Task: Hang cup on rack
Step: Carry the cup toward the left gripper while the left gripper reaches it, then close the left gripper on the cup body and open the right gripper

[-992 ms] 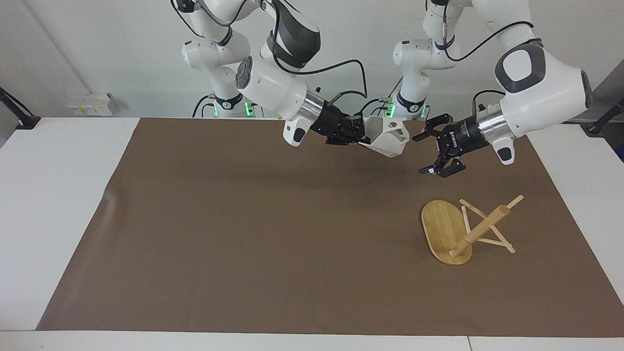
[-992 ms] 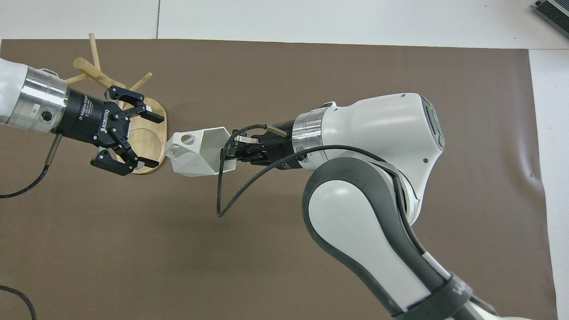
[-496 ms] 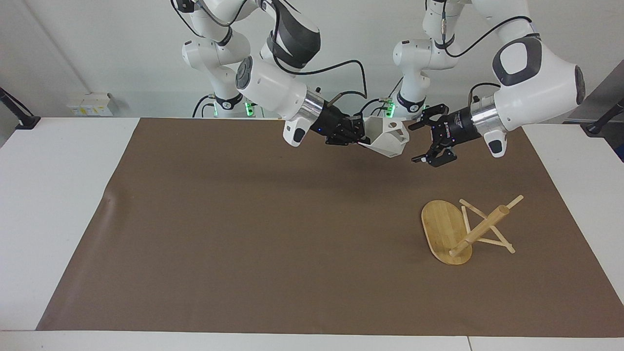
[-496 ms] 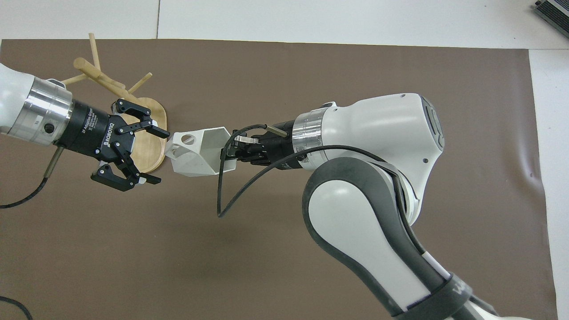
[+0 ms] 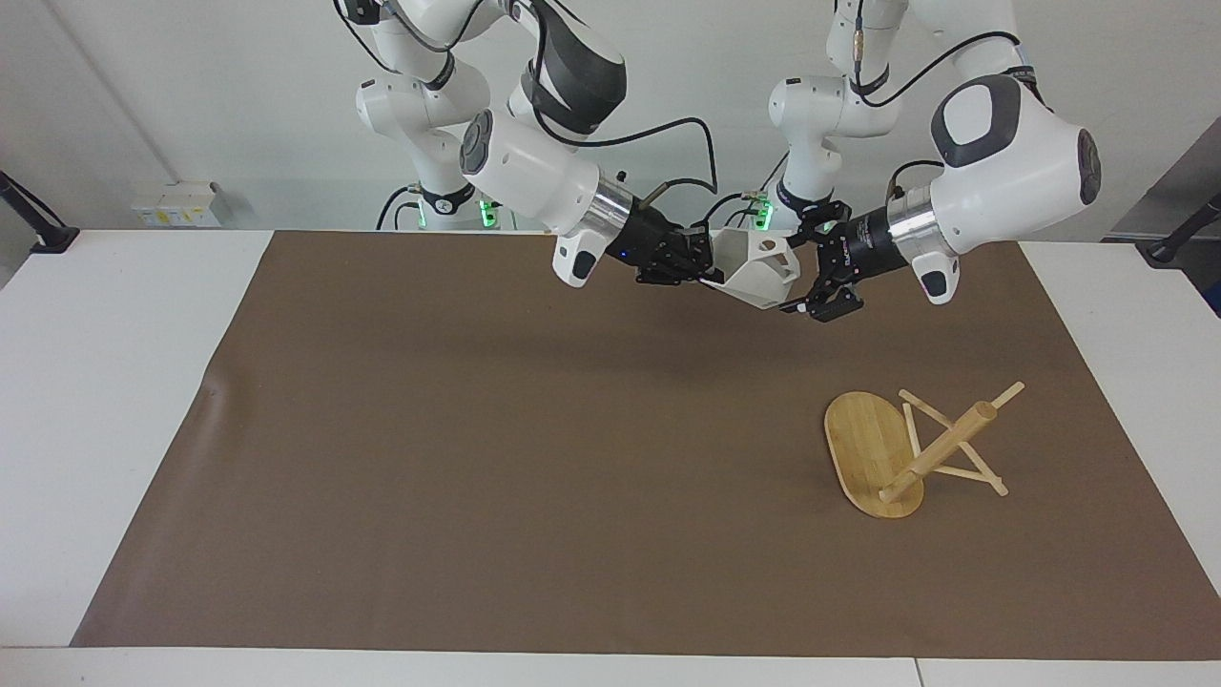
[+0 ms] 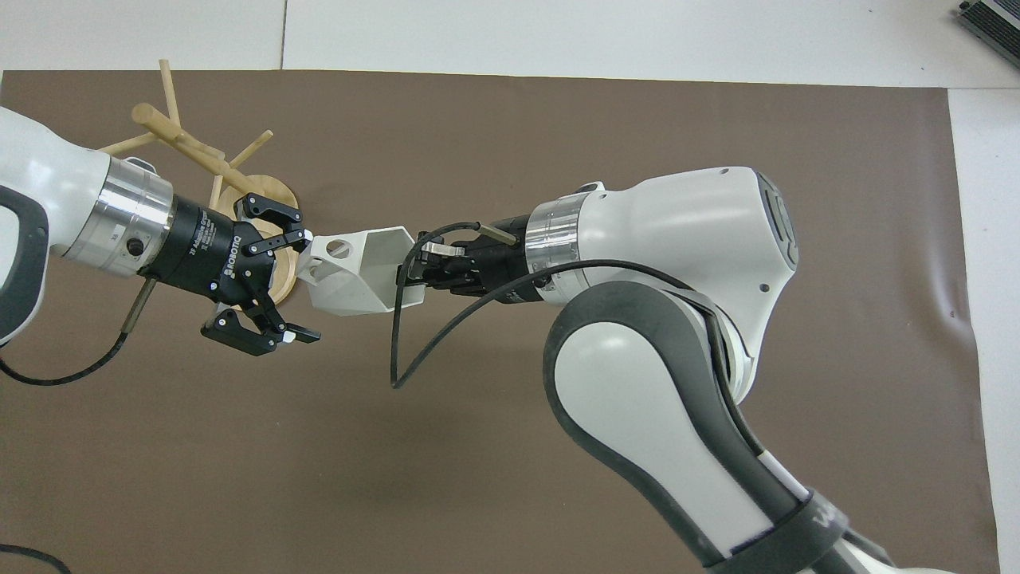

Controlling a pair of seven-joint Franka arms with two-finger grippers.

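I should next grab the cup with my left gripper by the end of its body beside its round hole (image 6: 316, 274). Then the cup can hang on the rack's peg (image 6: 202, 147).
The white faceted cup (image 5: 755, 267) (image 6: 360, 275) hangs in the air over the brown mat's robot-side part, lying sideways. My right gripper (image 5: 704, 272) (image 6: 408, 279) is shut on its rim wall. My left gripper (image 5: 795, 275) (image 6: 309, 285) is open, and its two fingers straddle the cup's handle end, where the round hole is. The bamboo rack (image 5: 940, 447) (image 6: 171, 131) stands upright on the mat toward the left arm's end. Its oval base (image 5: 863, 448) (image 6: 267, 195) lies flat on the mat and its pegs stick out in the air.
A brown mat (image 5: 496, 458) covers most of the white table (image 5: 114, 382), with a small crease (image 5: 212, 386) toward the right arm's end. A black cable loop (image 6: 398, 351) arches above my right wrist.
My left gripper has moved from above the rack toward the cup, and its open fingers now flank the handle end. My right gripper has kept the cup almost still.
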